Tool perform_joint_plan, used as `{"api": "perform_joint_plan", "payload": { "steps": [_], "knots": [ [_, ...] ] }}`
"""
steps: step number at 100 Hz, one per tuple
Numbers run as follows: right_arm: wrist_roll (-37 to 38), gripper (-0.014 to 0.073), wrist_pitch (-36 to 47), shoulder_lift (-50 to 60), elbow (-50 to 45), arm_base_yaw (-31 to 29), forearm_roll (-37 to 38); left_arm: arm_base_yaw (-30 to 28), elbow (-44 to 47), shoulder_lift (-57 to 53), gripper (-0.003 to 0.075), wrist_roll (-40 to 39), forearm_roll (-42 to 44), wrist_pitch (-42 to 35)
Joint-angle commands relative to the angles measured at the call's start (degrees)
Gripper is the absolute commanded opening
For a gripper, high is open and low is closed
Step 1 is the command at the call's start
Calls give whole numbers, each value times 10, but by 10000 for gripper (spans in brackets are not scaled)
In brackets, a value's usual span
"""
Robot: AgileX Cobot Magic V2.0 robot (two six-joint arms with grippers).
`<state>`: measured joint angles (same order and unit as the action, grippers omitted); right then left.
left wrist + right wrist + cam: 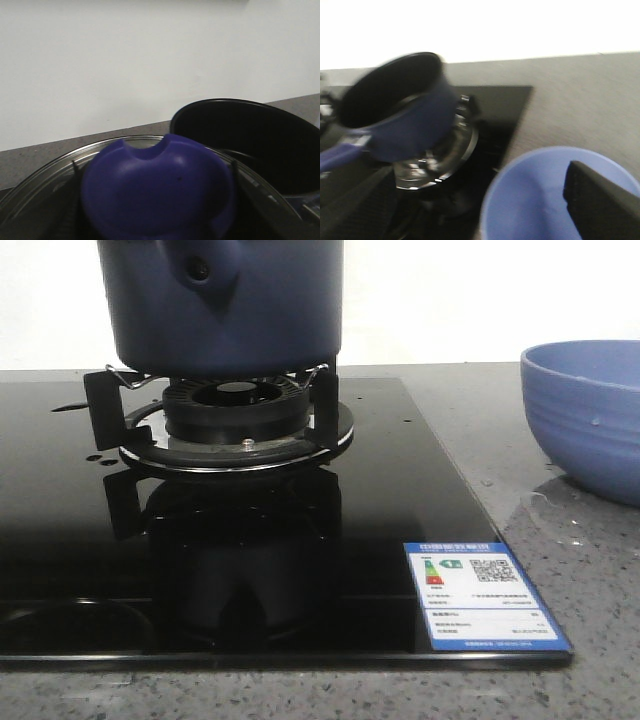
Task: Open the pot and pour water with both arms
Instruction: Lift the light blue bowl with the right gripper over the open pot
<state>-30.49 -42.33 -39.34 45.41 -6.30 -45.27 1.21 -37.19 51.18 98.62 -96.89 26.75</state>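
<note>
My right gripper grabs the periwinkle bowl by its thin rim (616, 167) next, since the bowl's round body spreads wider than my open fingers.
The dark navy pot (222, 302) sits on the gas burner (236, 410), its top cut off by the front view's edge. Neither gripper shows in that view. In the left wrist view my left gripper (155, 200) is shut on the blue knob (157, 187) of a glass lid (55, 165), held beside the open pot (250, 145). In the right wrist view the open pot (405, 110) is blurred on the burner. My right gripper (480, 210) is open and empty over the rim of the periwinkle bowl (535, 200).
The black glass cooktop (300, 540) carries an energy label (485, 595) at its front right corner. The periwinkle bowl (585, 415) stands on the grey counter to the right, with water drops (545, 505) beside it. A white wall is behind.
</note>
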Motion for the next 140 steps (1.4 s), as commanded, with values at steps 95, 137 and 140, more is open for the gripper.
{"api": "perform_joint_plan", "payload": {
  "steps": [95, 137, 140],
  "knots": [
    [355, -22, -45, -275, 55, -26, 258, 112, -27, -23, 262, 48, -37, -101],
    [322, -59, -118, -276, 173, -6, 217, 112, -27, -27, 262, 48, -64, -101],
    [322, -59, -128, -278, 195, 0, 217, 112, -27, -28, 262, 48, -66, -101]
  ]
}}
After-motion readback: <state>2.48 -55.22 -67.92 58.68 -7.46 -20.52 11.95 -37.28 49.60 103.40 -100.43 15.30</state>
